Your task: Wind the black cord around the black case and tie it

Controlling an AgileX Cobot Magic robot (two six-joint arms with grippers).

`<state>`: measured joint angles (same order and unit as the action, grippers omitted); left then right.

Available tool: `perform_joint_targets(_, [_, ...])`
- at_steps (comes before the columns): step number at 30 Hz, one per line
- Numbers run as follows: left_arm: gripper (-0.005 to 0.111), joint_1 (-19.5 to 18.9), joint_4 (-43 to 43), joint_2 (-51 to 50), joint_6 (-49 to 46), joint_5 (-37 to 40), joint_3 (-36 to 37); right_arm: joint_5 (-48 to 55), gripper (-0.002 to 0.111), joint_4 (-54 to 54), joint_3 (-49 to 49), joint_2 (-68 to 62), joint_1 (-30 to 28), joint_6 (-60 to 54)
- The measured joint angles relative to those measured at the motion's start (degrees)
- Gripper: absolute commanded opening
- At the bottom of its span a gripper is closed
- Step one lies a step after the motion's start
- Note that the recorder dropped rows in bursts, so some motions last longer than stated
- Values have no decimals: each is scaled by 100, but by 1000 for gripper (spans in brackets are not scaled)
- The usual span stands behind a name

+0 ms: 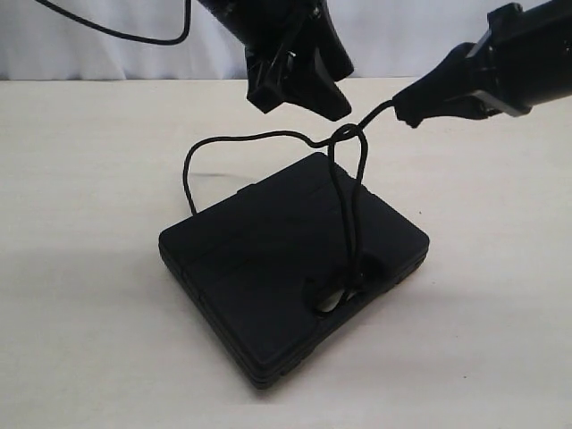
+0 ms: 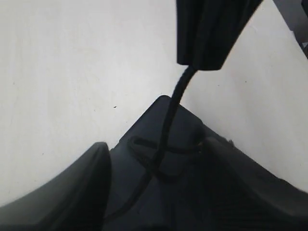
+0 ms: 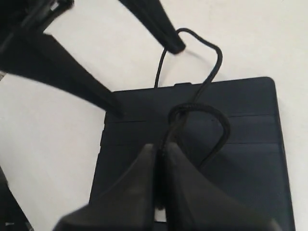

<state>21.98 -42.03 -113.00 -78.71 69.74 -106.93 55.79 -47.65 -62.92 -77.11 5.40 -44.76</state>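
Note:
I need to take the black cord with my left gripper next by the piece threaded through its loop (image 1: 377,111), to tighten the wrap around the black case (image 1: 259,268).
The black case (image 1: 259,268) lies flat on the table. The black cord (image 1: 350,201) rises as a loop from the case's handle slot (image 1: 332,297) to a crossing above the case's far corner. One strand runs right into my right gripper (image 1: 407,112), which is shut on it. The other arcs left and drops behind the case. In the right wrist view the right gripper (image 3: 158,147) has the cord (image 3: 216,62) between its closed fingers above the case (image 3: 250,120). My left gripper (image 1: 299,103) hovers above the case's far edge, open (image 2: 156,144), with the cord (image 2: 173,101) and case (image 2: 190,127) below.
The pale table (image 1: 89,268) surrounds the case on all sides. A white backdrop (image 1: 89,45) runs along the far edge. A thicker arm cable (image 1: 116,34) hangs at the upper left. The two arms are close together above the case's far side.

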Motion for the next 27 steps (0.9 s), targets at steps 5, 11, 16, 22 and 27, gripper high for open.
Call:
perform_joint_targets(5, [54, 171, -24, -103, -319, 12, 22, -20, 4, -29, -69, 28, 0, 60])
perform_joint_targets(11, [54, 270, -24, -349, -395, 22, 22, -60, 4, -29, -69, 28, 0, 60])
perform_joint_targets(16, [38, 270, -115, -467, -404, -104, 22, -143, 4, -29, -69, 28, 0, 60])
perform_joint_targets(22, [9, 270, -382, -482, -404, -285, 22, -153, 4, -29, -69, 28, 0, 60])
perform_joint_targets(27, [0, 274, -505, -482, -404, -413, 22, -153, 5, -29, -69, 28, 0, 60])
